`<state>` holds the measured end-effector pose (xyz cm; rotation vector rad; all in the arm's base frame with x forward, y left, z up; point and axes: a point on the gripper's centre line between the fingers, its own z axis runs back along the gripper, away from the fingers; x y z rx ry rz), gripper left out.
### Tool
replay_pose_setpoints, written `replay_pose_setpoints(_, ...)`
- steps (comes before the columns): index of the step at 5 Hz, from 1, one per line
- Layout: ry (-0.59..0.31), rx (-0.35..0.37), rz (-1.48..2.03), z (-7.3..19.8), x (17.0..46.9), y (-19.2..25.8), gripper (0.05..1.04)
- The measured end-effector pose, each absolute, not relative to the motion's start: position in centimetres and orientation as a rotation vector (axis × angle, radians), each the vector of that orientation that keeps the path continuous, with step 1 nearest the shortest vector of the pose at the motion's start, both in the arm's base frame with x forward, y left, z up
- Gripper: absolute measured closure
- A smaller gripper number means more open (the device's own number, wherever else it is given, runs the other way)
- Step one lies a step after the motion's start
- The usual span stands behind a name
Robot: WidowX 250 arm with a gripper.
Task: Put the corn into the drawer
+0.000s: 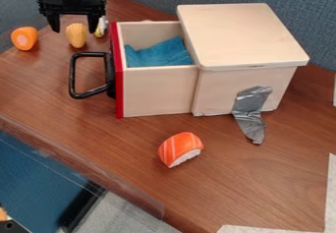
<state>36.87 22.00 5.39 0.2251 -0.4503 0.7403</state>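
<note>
My gripper grabs the corn by its sides next, so that the corn (76, 35) goes into the drawer.
At the upper left, the black gripper (73, 24) stands open, its two fingers spread wide apart. The yellow corn (76, 35) lies on the table between and slightly below the fingertips, with nothing gripped. To the right of it, the wooden drawer (157, 92) is pulled out of its box, with a red front edge and a black handle on the left. A blue cloth (159, 54) lies inside the drawer.
An orange round piece (24, 38) is left of the corn, and a small yellow-and-white object (101, 27) is close on its right. The wooden box (241, 35) carries grey tape. A salmon sushi toy (181, 149) lies in front. A partition wall runs behind.
</note>
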Motion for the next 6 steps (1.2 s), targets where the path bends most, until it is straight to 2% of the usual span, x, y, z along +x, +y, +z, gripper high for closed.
replay_pose_setpoints(1, -0.430, 0.234, 0.750, 4.2, 37.0, 22.3, 0.083)
replay_pose_setpoints(2, -0.426, 0.241, 0.761, 4.0, 37.2, 22.5, 0.132)
replay_pose_setpoints(3, -0.405, 0.240, 0.753, 3.2, 37.2, 22.6, 0.413)
replay_pose_setpoints(4, -0.405, 0.249, 0.785, 3.2, 37.3, 22.9, 0.490)
replay_pose_setpoints(6, -0.386, 0.238, 0.775, 3.1, 37.1, 22.8, 0.490)
